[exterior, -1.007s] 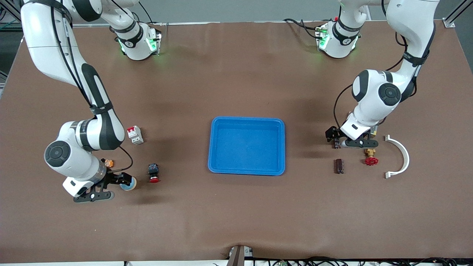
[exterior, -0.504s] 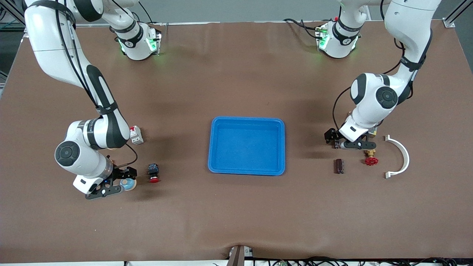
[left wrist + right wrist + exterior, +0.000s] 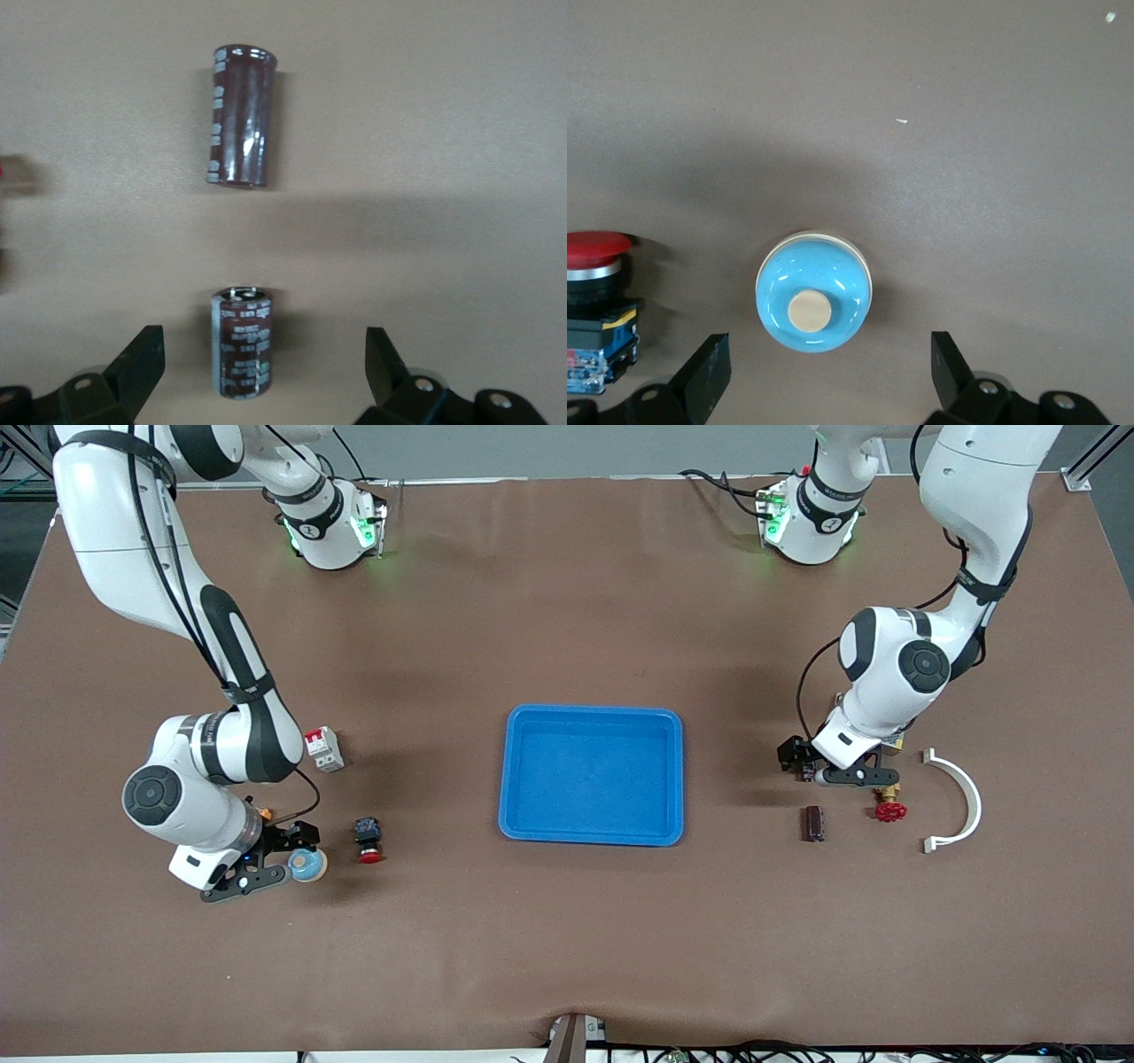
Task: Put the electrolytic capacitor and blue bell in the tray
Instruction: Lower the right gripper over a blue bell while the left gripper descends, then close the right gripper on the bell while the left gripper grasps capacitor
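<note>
My left gripper grabs the shorter capacitor by its printed brown sleeve [image 3: 243, 350] next. Then the capacitor goes in the blue tray.
The blue bell [image 3: 814, 292] [image 3: 307, 864], a glossy dome with a cream button, stands on the table toward the right arm's end. My right gripper [image 3: 828, 372] [image 3: 282, 857] is open just above it, and the bell sits slightly past its fingertips [image 3: 709, 367]. Two brown electrolytic capacitors lie toward the left arm's end. The shorter capacitor [image 3: 241, 341] lies between the fingers [image 3: 142, 363] of my open left gripper [image 3: 261, 372] [image 3: 828, 766], untouched. The longer capacitor [image 3: 241, 128] [image 3: 812, 823] lies apart, nearer the front camera. The blue tray [image 3: 592, 775] sits mid-table with nothing in it.
A red push button [image 3: 368, 841] [image 3: 594, 310] stands beside the bell, with a white-and-red breaker [image 3: 323, 748] and a small orange part [image 3: 263, 813] farther back. A red valve [image 3: 889, 808] and a white curved bracket [image 3: 957, 802] lie beside the left gripper.
The right gripper has shifted a little farther from the front camera and now lines up over the bell. The left gripper has barely moved. Both grippers remain open.
</note>
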Controlling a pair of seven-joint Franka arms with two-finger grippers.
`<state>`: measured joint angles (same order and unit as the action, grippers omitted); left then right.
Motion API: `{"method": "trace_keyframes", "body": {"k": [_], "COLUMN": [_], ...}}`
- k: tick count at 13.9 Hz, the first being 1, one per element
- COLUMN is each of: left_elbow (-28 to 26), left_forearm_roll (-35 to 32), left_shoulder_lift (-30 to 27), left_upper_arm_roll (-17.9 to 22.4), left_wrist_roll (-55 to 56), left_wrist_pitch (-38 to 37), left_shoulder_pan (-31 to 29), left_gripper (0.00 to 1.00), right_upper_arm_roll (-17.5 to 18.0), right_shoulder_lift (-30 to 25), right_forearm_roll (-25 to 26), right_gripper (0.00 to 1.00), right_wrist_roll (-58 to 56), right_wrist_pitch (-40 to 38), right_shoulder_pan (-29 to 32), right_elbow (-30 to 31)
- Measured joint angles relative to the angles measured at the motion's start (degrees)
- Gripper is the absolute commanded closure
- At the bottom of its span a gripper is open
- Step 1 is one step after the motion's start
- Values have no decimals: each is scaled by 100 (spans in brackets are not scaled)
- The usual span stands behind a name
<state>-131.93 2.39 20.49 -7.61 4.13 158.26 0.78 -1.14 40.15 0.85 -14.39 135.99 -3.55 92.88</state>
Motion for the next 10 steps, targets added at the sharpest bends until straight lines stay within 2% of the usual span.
{"method": "trace_keyframes", "body": {"k": [3,10], "left_elbow": [14,63], "left_forearm_roll": [-248,-264], "left_shoulder_lift": [32,110], "left_upper_arm_roll": [4,-7], "left_wrist_roll": [-2,6], "left_wrist_pitch": [3,74], "left_shoulder_pan": [-195,-210], "left_gripper": [0,0], "right_upper_arm_roll": [7,14], "right_shoulder_lift": [111,243], "right_forearm_roll": [0,0], "right_gripper": [0,0], "right_wrist_roll": [0,1], "right_wrist_pitch": [58,75], "right_shoulder_pan": [-18,-47], "right_elbow": [-8,-164]}}
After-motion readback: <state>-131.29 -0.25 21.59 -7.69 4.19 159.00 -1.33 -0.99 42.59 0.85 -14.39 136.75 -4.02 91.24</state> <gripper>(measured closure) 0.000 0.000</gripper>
